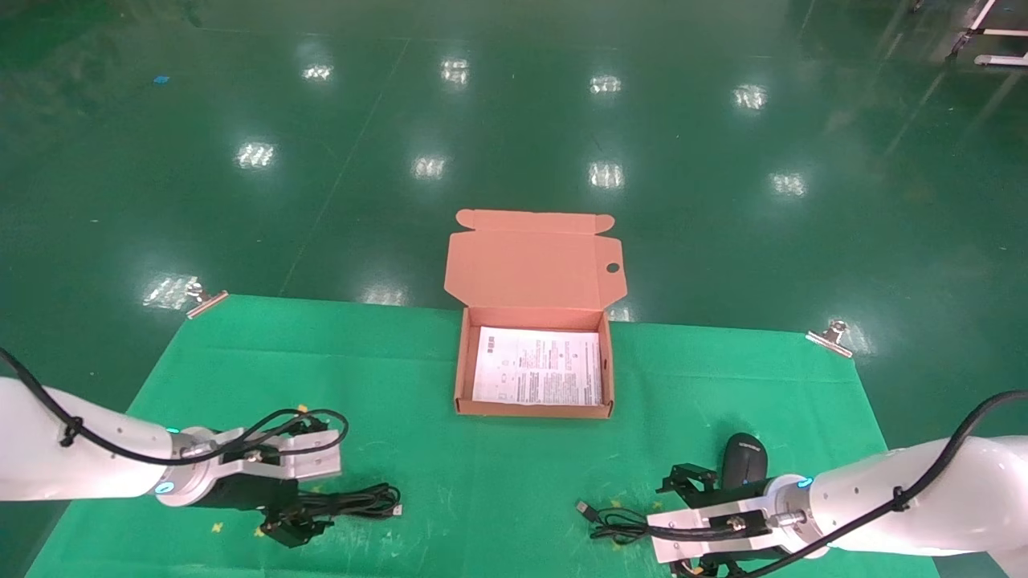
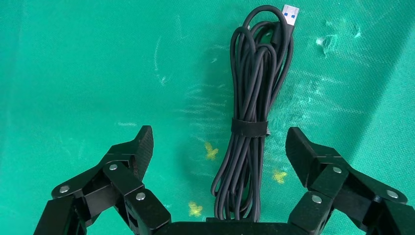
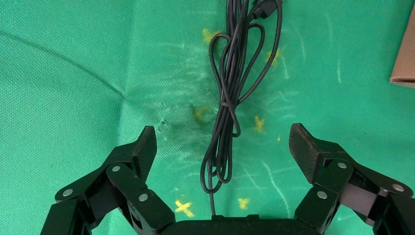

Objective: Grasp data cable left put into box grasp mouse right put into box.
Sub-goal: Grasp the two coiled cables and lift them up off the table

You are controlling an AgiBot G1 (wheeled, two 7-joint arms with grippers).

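Note:
The left gripper grabs the data cable by its strapped middle next, where the slack loops that fan out at both ends are bound together.
The box stands open at the table's middle back, its lid tilted away and a white printed sheet in its bottom. On the cloth at front left lies the data cable, a strapped black bundle with a silver plug. My left gripper is open low over it, one finger on each side of the bundle, not touching it. The black mouse rests at front right. Beside it my right gripper is open over the mouse's thin cord. The mouse itself is out of the right wrist view.
A green cloth covers the table, held by metal clips at its back corners. Small yellow crosses mark the cloth. One corner of the box shows in the right wrist view. Shiny green floor lies beyond.

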